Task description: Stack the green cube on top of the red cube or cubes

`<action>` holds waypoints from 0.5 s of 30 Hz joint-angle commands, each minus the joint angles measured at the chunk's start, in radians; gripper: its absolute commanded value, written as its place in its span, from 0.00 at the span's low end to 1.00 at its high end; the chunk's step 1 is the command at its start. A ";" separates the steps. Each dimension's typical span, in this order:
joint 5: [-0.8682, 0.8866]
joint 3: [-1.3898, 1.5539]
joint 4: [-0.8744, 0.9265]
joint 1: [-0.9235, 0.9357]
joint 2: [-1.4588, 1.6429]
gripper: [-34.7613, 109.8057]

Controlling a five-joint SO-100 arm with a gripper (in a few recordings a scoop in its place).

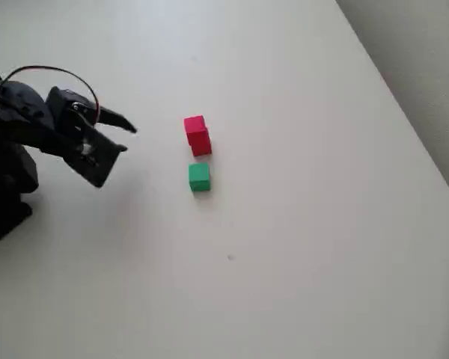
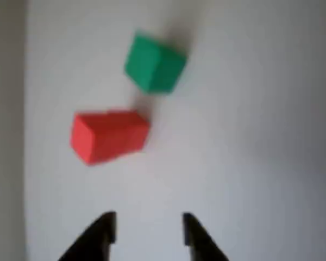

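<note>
The green cube (image 1: pixel 199 177) should be grabbed next by its opposite sides, so that my gripper can stack the cube on the red cubes.
The green cube (image 1: pixel 199 177) (image 2: pixel 155 62) rests on the white table, just below the red cubes (image 1: pixel 197 134) in the overhead view, with a small gap between them. The red cubes (image 2: pixel 110 136) touch each other and read as one elongated red block; I cannot tell whether they are stacked or side by side. My black gripper (image 1: pixel 123 138) (image 2: pixel 148 223) is open and holds nothing. It sits well to the left of the cubes in the overhead view, pointing toward them. In the wrist view the red block lies ahead of the fingertips (image 2: pixel 106 223), and the green cube is beyond it.
The arm's black base (image 1: pixel 7 187) stands at the left edge of the overhead view. The table's right edge (image 1: pixel 404 120) runs diagonally from the top to the right side, with a grey surface beyond it.
</note>
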 commanded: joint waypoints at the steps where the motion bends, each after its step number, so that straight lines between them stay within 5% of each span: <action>1: 0.120 -0.359 -0.043 0.067 -0.545 0.37; 15: 0.198 -0.865 0.026 0.149 -1.189 0.37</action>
